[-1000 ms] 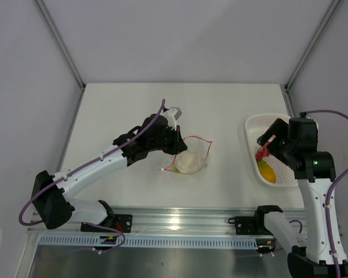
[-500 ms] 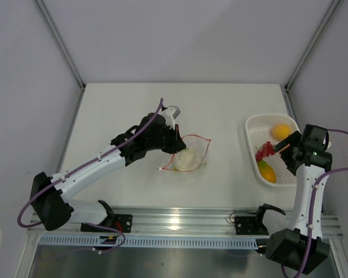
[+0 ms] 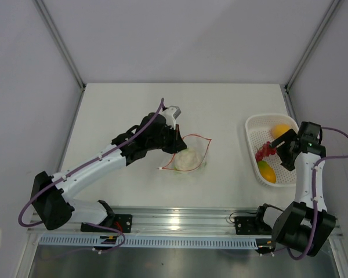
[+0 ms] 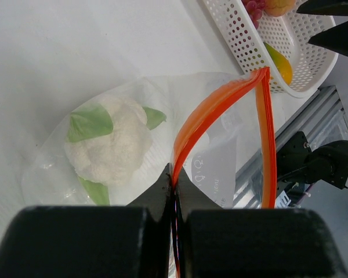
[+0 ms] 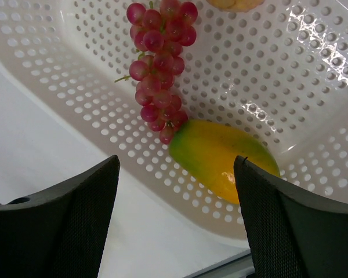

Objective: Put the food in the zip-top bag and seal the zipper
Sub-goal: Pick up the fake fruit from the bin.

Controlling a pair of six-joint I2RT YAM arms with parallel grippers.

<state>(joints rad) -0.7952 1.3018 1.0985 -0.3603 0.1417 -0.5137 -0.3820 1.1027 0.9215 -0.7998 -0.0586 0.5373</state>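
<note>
I need to grab the red grape cluster (image 5: 159, 63) with my right gripper near its narrow end, by the yellow-green fruit. The cluster's fuller end then stays free to go into the bag.
The clear zip-top bag (image 3: 192, 157) lies mid-table with its mouth gaping, and a white-green cauliflower piece (image 3: 186, 159) sits inside it. My left gripper (image 3: 175, 143) is shut on the red-orange zipper (image 3: 200, 139) at the mouth's edge. In the left wrist view the gripper (image 4: 175, 182) pinches the zipper (image 4: 217, 104), with the cauliflower (image 4: 107, 145) to the left inside the bag (image 4: 220, 168). My right gripper (image 3: 278, 149) hangs open over the basket. The right wrist view shows it (image 5: 177, 162) above a red grape cluster (image 5: 159, 63) and a yellow-green fruit (image 5: 223, 165), holding nothing.
The white perforated basket (image 3: 252, 130) stands at the right edge and holds the grapes (image 3: 264, 150), the yellow-green fruit (image 3: 267, 172) and an orange fruit (image 3: 281, 131). An aluminium rail (image 3: 180, 223) runs along the near edge. Enclosure walls close in on three sides.
My right arm has pulled back to the right and come down lower over the basket, still open. The left gripper, the bag and the cauliflower have stayed put.
</note>
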